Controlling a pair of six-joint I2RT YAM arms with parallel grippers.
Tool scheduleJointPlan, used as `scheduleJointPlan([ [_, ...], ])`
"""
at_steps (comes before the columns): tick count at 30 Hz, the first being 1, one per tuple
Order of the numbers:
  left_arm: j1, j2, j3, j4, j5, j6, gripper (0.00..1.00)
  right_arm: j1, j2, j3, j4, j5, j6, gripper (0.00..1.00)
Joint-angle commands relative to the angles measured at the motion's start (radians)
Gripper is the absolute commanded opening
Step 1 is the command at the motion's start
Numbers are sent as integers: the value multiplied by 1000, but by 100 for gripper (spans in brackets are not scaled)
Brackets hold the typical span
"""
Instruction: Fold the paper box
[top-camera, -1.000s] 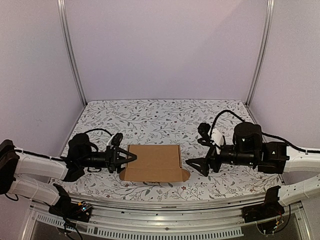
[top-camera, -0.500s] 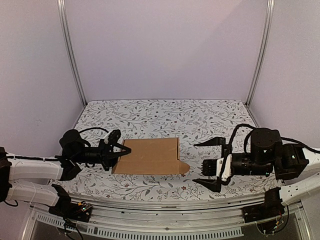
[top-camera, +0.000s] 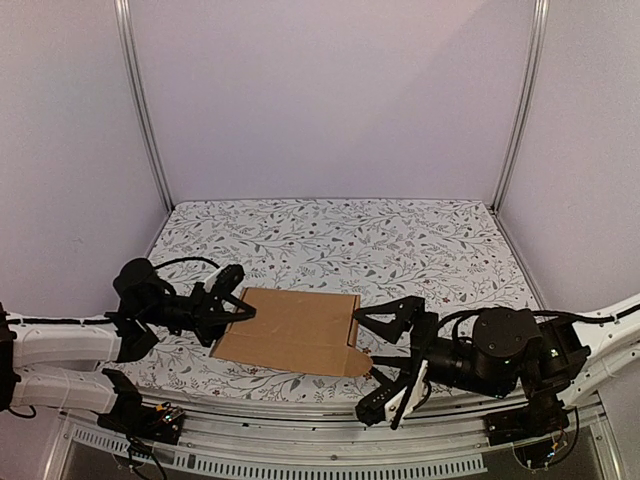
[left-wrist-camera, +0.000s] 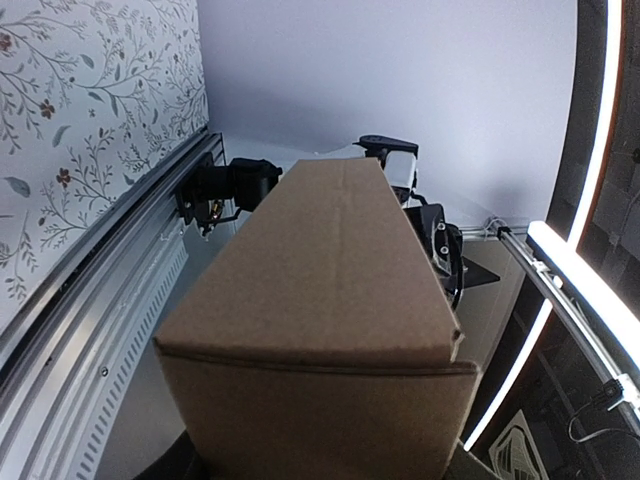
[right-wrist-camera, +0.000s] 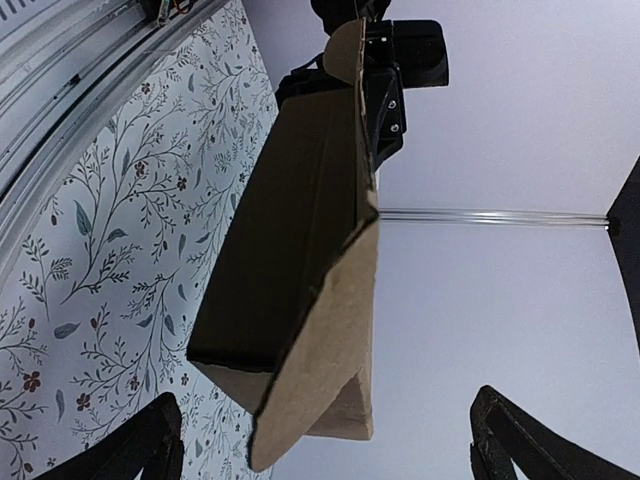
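Note:
My right gripper grabs the paper box across its loose end beside the rounded flap next, which frees my left gripper to fold.
The paper box is plain brown cardboard, with a hinged lid and flaps. My left gripper is shut on its left end and holds it tilted above the table. In the left wrist view the box fills the lower middle of the frame and hides most of my fingers. A rounded flap hangs at its right end, also seen in the right wrist view. My right gripper is open wide just right of that flap, touching nothing. Its fingertips show at the bottom corners, with the box ahead of them.
The table has a floral-patterned cloth. A metal rail runs along the near edge. Pale walls and two upright metal posts close in the back and sides.
My left gripper has drawn the box left and raised it off the cloth. My right arm has swung down toward the near edge, stayed wide open, and now faces the box's right flap.

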Motion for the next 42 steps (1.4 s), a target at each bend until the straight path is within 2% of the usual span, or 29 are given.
scheduleJointPlan([
  [1, 13, -28, 2, -47, 39, 35, 0, 9, 62, 6, 87, 62, -186, 99],
  [8, 13, -68, 2, -101, 53, 66, 0, 10, 161, 15, 145, 58, -249, 99],
  [11, 13, -78, -5, -114, 53, 75, 0, 10, 194, 16, 191, 74, -261, 94],
  [17, 13, -97, -12, -126, 50, 78, 0, 10, 214, 33, 205, 89, -241, 76],
  [22, 13, -105, -17, -150, 45, 98, 0, 10, 227, 37, 209, 104, -218, 66],
  [25, 13, -111, -20, -159, 40, 100, 7, 12, 220, 36, 210, 106, -187, 59],
  [31, 13, -132, -3, -238, 28, 147, 22, 16, 214, 29, 220, 120, -123, 47],
  [34, 13, -133, 0, -247, 22, 153, 35, 18, 211, 23, 222, 121, -96, 46],
  [39, 13, -166, 10, -263, 1, 168, 73, 21, 205, 11, 223, 141, -53, 43],
  [40, 13, -174, 13, -281, -2, 180, 92, 21, 200, 7, 223, 144, -40, 43],
  [41, 13, -185, 19, -306, -7, 193, 99, 20, 197, 3, 222, 148, -30, 43],
  [42, 14, -196, 25, -344, -12, 214, 99, 21, 193, -2, 222, 153, -11, 42],
])
